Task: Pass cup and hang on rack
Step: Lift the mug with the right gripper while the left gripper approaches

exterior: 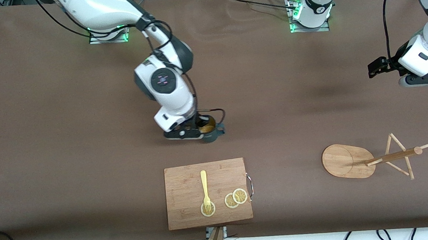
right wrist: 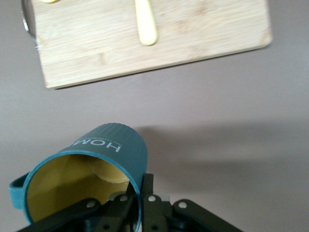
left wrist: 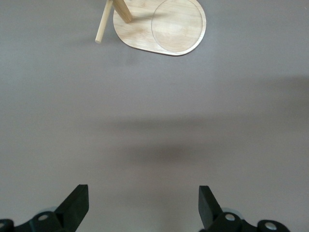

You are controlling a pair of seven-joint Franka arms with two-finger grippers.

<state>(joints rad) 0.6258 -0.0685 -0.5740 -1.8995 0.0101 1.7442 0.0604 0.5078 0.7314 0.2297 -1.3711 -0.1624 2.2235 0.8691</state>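
The cup's base (exterior: 209, 140) (right wrist: 126, 129) still hangs above the table beside its shadow, so my right gripper should carry the cup about 16 cm across, toward my left arm, and lower it about 6 cm next, before releasing it.
The dark teal cup (exterior: 211, 132) with a yellow inside is in the middle of the table, its handle toward the left arm's end. My right gripper (exterior: 195, 131) is shut on the cup's rim, one finger inside and one outside, as the right wrist view shows on the cup (right wrist: 108, 150) and gripper (right wrist: 140, 188). I cannot tell whether the cup rests on the table or is just off it. The bamboo rack (exterior: 349, 161) stands toward the left arm's end, nearer the front camera; its base (left wrist: 166, 26) shows in the left wrist view. My left gripper (left wrist: 144, 203) is open and empty, and waits high over the table, farther from the front camera than the rack.
A rectangular wooden cutting board (exterior: 182, 183) with a metal handle lies near the front edge, nearer the camera than the cup. On it are a yellow fork (exterior: 205, 189) and lemon slices (exterior: 236, 197). The board also shows in the right wrist view (right wrist: 193, 38).
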